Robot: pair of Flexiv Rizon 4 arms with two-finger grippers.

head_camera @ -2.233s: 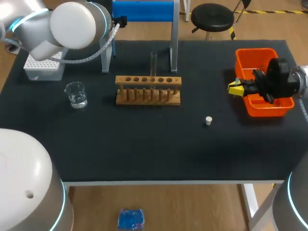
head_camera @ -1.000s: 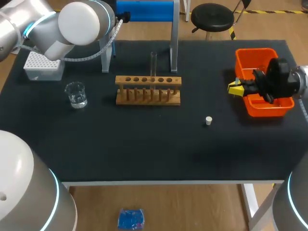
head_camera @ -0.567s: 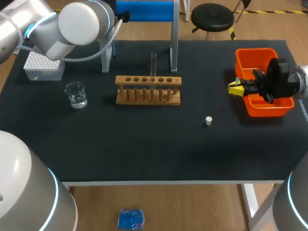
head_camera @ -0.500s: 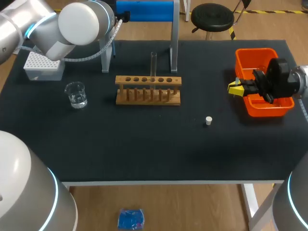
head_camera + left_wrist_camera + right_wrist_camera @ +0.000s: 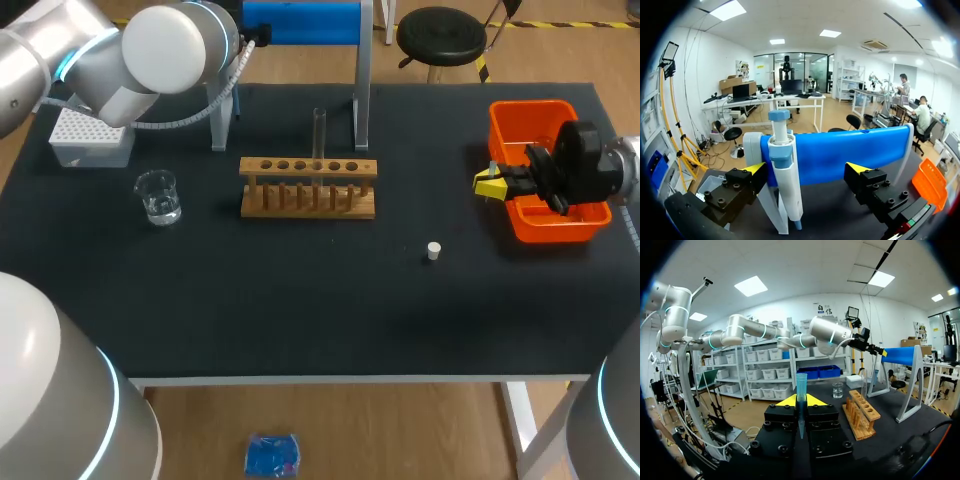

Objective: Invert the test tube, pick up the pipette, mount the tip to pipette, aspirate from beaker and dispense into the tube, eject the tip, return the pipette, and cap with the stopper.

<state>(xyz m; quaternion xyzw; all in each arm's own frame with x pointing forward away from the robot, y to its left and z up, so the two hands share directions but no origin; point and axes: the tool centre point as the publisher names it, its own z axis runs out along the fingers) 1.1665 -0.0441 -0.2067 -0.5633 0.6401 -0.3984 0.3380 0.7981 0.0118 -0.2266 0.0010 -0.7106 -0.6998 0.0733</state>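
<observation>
The left gripper grabs the pipette by its white body (image 5: 790, 184) next, to mount the tip and aspirate.
The white and blue pipette (image 5: 783, 172) hangs on the blue stand (image 5: 840, 155) at the table's back. My left gripper (image 5: 806, 169) is open around it, the pipette standing nearer one finger and apart from the other. In the head view this gripper (image 5: 252, 42) is at the stand's (image 5: 300, 22) left end. My right gripper (image 5: 800, 401) is shut on a teal pipette tip (image 5: 801, 387) and sits beside the orange bin (image 5: 520, 120). A clear test tube (image 5: 319, 132) stands upright in the wooden rack (image 5: 308, 188). The beaker (image 5: 158, 196) and white stopper (image 5: 433, 251) rest on the mat.
A white tip box (image 5: 88, 137) sits at the back left, behind the beaker. The stand's metal legs (image 5: 362, 90) rise just behind the rack. From the right wrist, the rack (image 5: 861, 415) and beaker (image 5: 838, 389) lie ahead of the gripper.
My left arm shifted slightly toward the stand at first, then held still. The right arm and everything on the table stayed put.
</observation>
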